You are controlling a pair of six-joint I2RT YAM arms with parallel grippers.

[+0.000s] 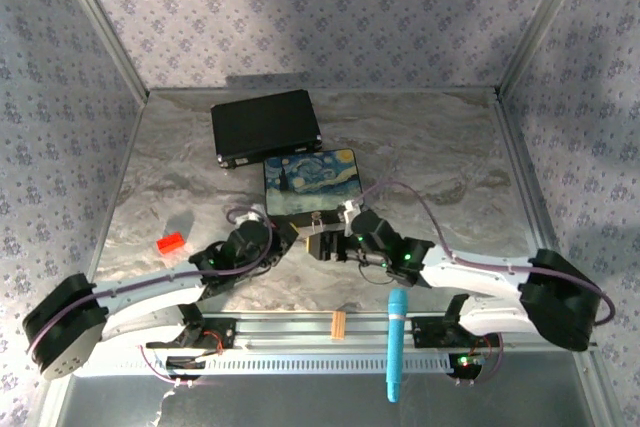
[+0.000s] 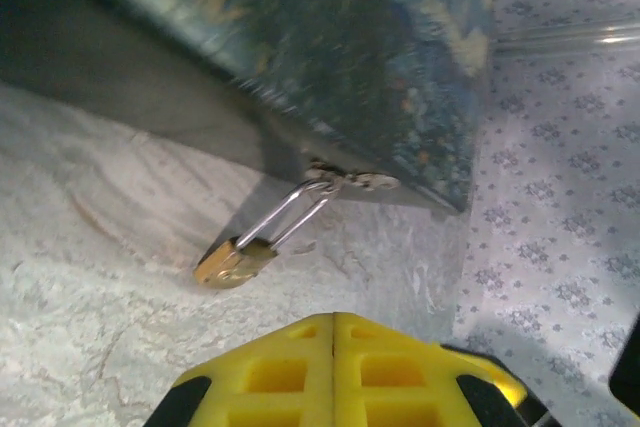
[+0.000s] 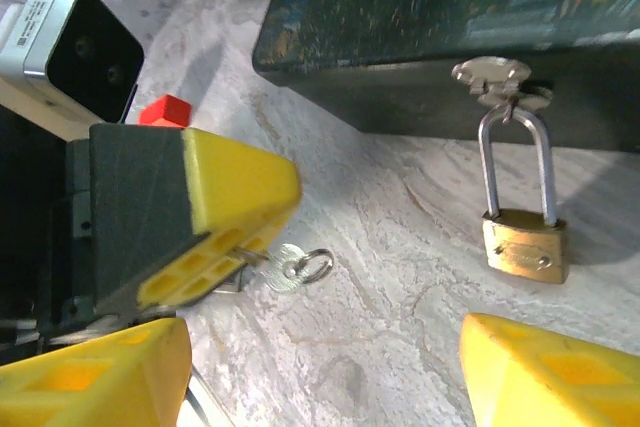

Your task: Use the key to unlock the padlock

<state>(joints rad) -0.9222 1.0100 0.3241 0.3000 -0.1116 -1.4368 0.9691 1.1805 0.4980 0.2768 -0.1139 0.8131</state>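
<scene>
The right gripper next needs to grab the key by its round head [image 3: 285,268], so that the blade stays free to insert and the key can unlock the padlock [image 3: 525,245].
The brass padlock [image 3: 525,245] hangs by its silver shackle from the metal clasp [image 3: 500,77] on the front of the Starry-Night box [image 1: 312,184] and rests on the table. In the left wrist view the padlock [image 2: 233,260] lies just ahead of my left gripper [image 2: 334,319], whose yellow fingers are pressed together. The right wrist view shows those fingers [image 3: 235,197] pinching the blade of the key [image 3: 288,269], its round head and ring sticking out toward the padlock. My right gripper [image 3: 325,332] stands open, nothing between its fingers, facing the padlock.
A black case [image 1: 265,127] lies behind the box. A small red block [image 1: 172,244] sits at the left on the table. A blue tool [image 1: 397,342] and a small orange piece [image 1: 338,324] lie on the front rail. Patterned walls close in three sides.
</scene>
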